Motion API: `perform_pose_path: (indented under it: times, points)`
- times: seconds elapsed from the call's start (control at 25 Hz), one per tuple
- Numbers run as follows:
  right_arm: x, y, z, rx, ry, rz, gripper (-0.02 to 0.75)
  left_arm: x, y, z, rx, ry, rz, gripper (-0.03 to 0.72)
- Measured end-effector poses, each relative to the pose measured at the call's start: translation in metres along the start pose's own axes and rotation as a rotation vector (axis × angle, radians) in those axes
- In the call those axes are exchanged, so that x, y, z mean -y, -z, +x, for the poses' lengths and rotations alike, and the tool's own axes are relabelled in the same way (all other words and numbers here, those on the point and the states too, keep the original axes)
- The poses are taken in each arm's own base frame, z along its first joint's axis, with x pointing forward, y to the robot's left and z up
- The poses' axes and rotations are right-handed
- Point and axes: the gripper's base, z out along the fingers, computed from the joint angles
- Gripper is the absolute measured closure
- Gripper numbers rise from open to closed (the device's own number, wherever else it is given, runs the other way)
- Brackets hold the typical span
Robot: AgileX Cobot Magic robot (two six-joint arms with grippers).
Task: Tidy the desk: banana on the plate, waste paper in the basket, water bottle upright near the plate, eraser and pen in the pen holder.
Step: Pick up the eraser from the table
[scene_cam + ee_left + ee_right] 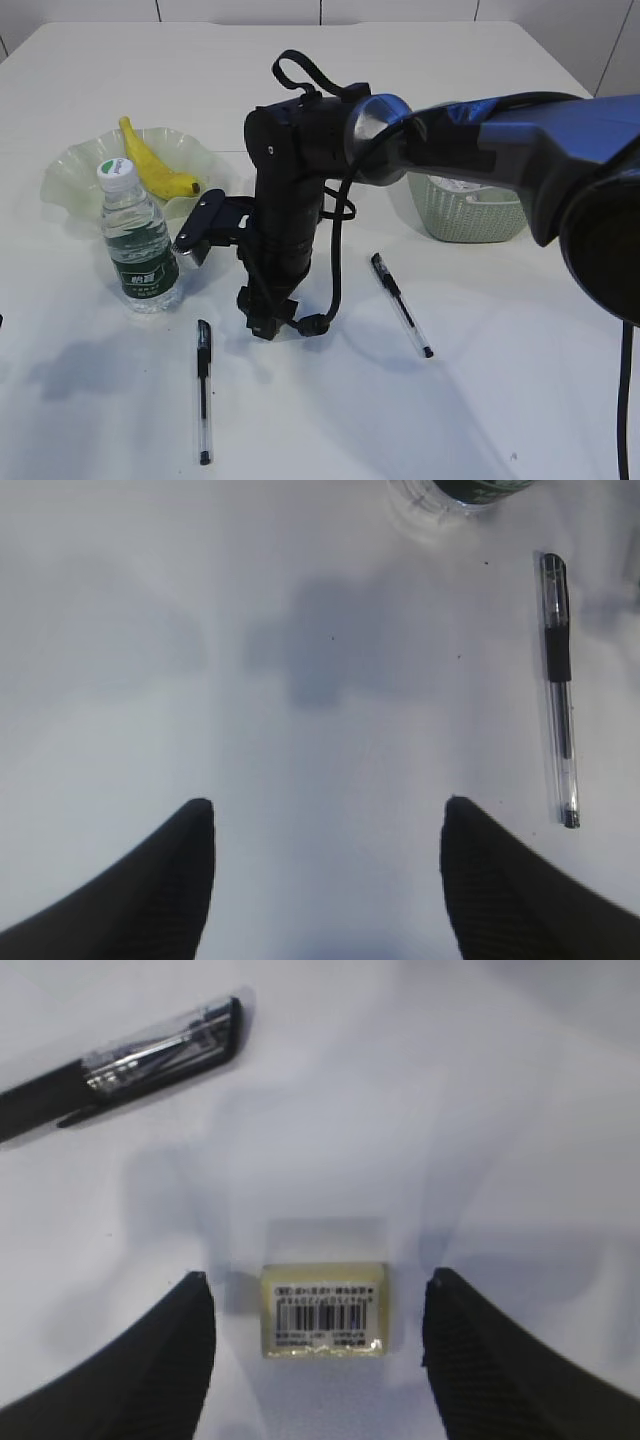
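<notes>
The right gripper grabs the eraser by its barcode sleeve (325,1310) next, for the pen holder.
The eraser (323,1310), pale yellow with a barcode sleeve, lies flat on the desk (480,400). My right gripper (318,1278) is open around it, with a gap on each side. In the exterior view that gripper (270,325) points down at the desk and hides the eraser. One pen (203,390) lies left of it, its cap (150,1055) also in the right wrist view; another pen (400,305) lies to the right. The banana (160,165) rests in the plate (70,175). The water bottle (140,240) stands upright beside it. My left gripper (325,802) hangs open over bare desk. The pen holder is out of view.
The pale green basket (475,215) stands behind the right arm at centre right, its contents mostly hidden. In the left wrist view a pen (558,690) lies to the right and the bottle's base (455,492) shows at the top edge.
</notes>
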Motion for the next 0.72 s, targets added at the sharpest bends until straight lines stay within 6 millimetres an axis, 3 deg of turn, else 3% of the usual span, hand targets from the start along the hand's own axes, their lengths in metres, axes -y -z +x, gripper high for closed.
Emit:
perform_pose_path:
  times: [0.72]
  points:
    - [0.0021,0.0002,0.0019,-0.002,-0.013,0.000,0.256,0.0000,0.0000,-0.0012,0.014,0.000,0.000,0.193]
